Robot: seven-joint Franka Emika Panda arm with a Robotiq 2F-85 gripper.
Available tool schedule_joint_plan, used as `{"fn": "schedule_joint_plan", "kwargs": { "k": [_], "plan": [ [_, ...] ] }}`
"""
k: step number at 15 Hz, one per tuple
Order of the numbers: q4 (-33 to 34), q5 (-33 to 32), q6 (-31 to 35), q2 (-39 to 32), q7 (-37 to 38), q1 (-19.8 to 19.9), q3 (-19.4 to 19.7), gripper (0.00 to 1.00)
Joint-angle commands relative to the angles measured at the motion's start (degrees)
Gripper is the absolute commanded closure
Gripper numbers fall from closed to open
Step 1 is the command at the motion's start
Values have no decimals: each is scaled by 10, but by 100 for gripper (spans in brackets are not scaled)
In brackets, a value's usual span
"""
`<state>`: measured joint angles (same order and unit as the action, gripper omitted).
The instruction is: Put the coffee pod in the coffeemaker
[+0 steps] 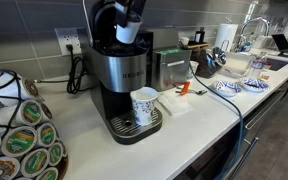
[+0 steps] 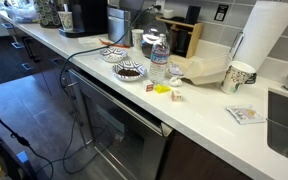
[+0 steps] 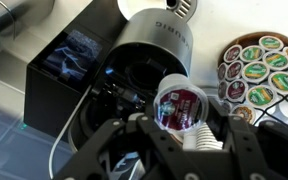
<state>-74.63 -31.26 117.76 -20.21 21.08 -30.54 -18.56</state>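
Observation:
My gripper needs to move the coffee pod about 5 cm outward and about 4 cm down into the brewing chamber [image 3: 124, 85] before it lets go. The pod's tilted lower end is still above the silver rim.
In the wrist view my gripper [image 3: 182, 128] is shut on a white ribbed coffee pod [image 3: 180, 106] with a dark red foil lid. It hangs just above the open black brewing chamber [image 3: 124, 85] of the black and silver coffeemaker [image 3: 159, 35]. In an exterior view the gripper [image 1: 127, 32] sits over the top of the coffeemaker [image 1: 119, 75], with the pod's white body showing between the fingers. In the other exterior view the coffeemaker [image 2: 84, 17] is far off at the back of the counter.
A patterned paper cup [image 1: 144, 104] stands on the coffeemaker's drip tray. A rack of coffee pods [image 3: 261, 66] stands beside the machine [image 1: 19, 130]. Bowls [image 2: 130, 70], a water bottle [image 2: 159, 62], a box [image 2: 206, 68] and a paper towel roll [image 2: 266, 35] lie along the white counter.

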Motion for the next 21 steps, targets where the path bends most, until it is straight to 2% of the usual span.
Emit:
{"fn": "schedule_joint_plan", "kwargs": {
  "k": [1, 6, 15, 16, 21],
  "plan": [
    [85, -40, -24, -57, -1, -47, 42, 72],
    [158, -26, -89, -101, -14, -79, 86, 72],
    [264, -1, -163, -165, -31, -108, 126, 72],
    [264, -9, -166, -167, -25, -98, 111, 72],
    [286, -3, -167, -188, -24, -94, 109, 72]
  ]
}}
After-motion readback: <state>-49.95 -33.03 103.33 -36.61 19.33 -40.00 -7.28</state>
